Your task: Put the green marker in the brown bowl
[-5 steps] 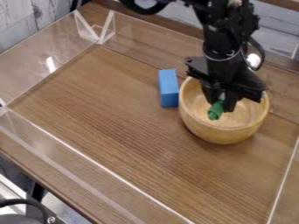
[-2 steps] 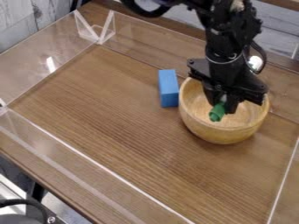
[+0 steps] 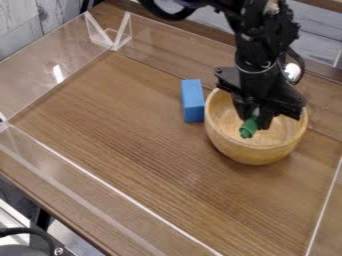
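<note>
The green marker's lower end is inside the brown bowl's rim (image 3: pixel 263 150), so my gripper should open now and the marker would stay in the bowl.
The brown bowl (image 3: pixel 254 144) rests on the wooden table at the right. Directly over its hollow hangs my black gripper (image 3: pixel 254 118), pointing steeply down. Its fingers are shut on the green marker (image 3: pixel 247 127), and only the marker's green lower end shows, poking out below the fingertips inside the bowl's rim. The remainder of the marker is hidden by the gripper. Whether the green end touches the bowl's floor I cannot tell.
A small blue block (image 3: pixel 194 99) lies just left of the bowl, close to its rim. Clear plastic walls (image 3: pixel 80 170) fence the wooden tabletop (image 3: pixel 120 120) on the left, front and back.
</note>
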You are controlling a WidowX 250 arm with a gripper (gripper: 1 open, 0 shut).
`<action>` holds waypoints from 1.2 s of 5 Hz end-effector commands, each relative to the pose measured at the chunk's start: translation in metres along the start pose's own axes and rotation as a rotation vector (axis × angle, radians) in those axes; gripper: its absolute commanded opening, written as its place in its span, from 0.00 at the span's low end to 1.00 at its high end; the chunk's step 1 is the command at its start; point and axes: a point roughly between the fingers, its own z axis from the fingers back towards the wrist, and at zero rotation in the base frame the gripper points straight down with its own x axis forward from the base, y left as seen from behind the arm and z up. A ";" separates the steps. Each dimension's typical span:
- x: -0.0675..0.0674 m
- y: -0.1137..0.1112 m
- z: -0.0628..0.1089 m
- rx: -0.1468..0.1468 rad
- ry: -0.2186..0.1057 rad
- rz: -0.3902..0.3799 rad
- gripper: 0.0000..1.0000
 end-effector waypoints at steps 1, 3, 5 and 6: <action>0.011 -0.002 0.008 -0.004 -0.046 0.000 0.00; 0.009 -0.001 0.006 -0.001 -0.043 0.001 0.00; 0.007 0.001 0.006 0.006 -0.037 0.001 0.00; 0.005 0.002 0.007 0.011 -0.033 0.000 0.00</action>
